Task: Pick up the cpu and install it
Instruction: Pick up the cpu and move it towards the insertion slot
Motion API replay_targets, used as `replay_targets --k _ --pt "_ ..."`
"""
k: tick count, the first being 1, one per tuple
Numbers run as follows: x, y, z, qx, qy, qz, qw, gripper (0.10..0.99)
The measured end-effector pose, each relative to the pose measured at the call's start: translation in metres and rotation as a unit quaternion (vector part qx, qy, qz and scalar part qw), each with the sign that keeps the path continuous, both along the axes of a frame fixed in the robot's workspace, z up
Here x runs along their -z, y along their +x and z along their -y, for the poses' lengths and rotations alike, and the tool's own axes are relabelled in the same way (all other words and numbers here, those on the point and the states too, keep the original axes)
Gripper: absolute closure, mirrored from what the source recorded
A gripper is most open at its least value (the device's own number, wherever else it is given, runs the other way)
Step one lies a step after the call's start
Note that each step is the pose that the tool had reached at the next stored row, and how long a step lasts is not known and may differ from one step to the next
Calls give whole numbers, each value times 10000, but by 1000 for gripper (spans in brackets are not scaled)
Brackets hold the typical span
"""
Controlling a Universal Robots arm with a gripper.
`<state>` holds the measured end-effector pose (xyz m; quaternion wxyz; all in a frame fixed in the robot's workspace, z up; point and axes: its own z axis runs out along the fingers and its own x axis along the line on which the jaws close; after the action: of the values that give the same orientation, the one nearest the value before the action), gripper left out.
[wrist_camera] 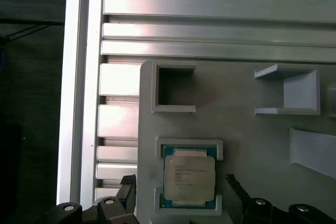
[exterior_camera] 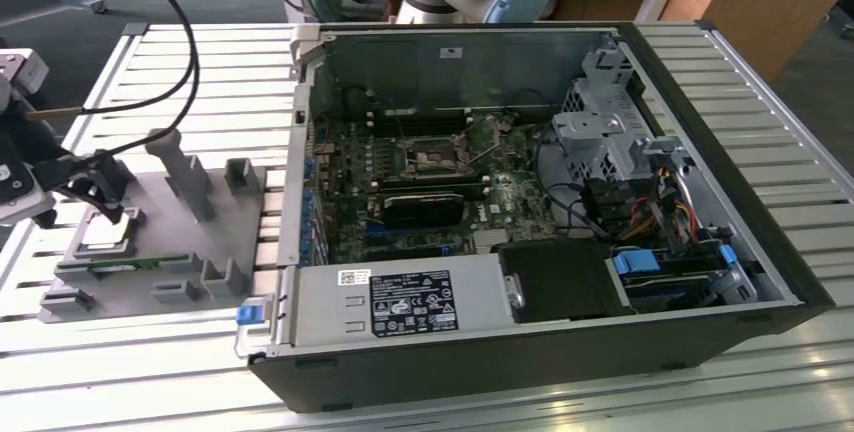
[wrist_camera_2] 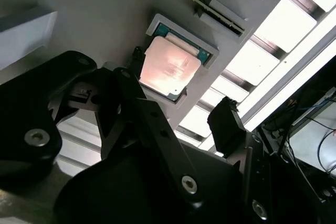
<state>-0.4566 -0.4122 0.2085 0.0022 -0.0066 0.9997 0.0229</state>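
Note:
The raised sides of the pocket wrap the cpu's corners. My gripper next needs to grab the cpu's bare side edges between those sides to install the cpu.
The cpu (wrist_camera: 189, 177) is a flat square chip with a silver-grey top and a greenish rim. It lies in a small raised pocket of the grey fixture plate (wrist_camera: 247, 129). My gripper (wrist_camera: 181, 184) hangs just above it, open, with one black finger (wrist_camera: 128, 187) on each side of the chip and neither touching it. The second wrist view shows the same: the cpu (wrist_camera_2: 169, 67) lies between the spread fingers (wrist_camera_2: 226, 121) of the gripper (wrist_camera_2: 181, 87). In the exterior view the gripper (exterior_camera: 96, 202) is over the fixture plate (exterior_camera: 160, 242) at the exterior view's left.
An open computer case (exterior_camera: 534, 202) lies on the slatted aluminium table (exterior_camera: 747, 392), to the exterior view's right of the fixture. Its motherboard socket (exterior_camera: 434, 157) sits mid-case, next to a black block (exterior_camera: 427, 207). A green memory stick (exterior_camera: 127, 265) and upright posts (exterior_camera: 187, 177) stand on the fixture.

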Motion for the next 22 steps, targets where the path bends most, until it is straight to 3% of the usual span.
replay_targets --k 11,12,14,22 --pt "118 40 0 46 0 0 10000 325" --pt "129 40 0 56 0 0 10000 341" --pt "175 49 0 114 0 -1 9999 467" --pt "217 81 -1 195 0 -2 9998 467"
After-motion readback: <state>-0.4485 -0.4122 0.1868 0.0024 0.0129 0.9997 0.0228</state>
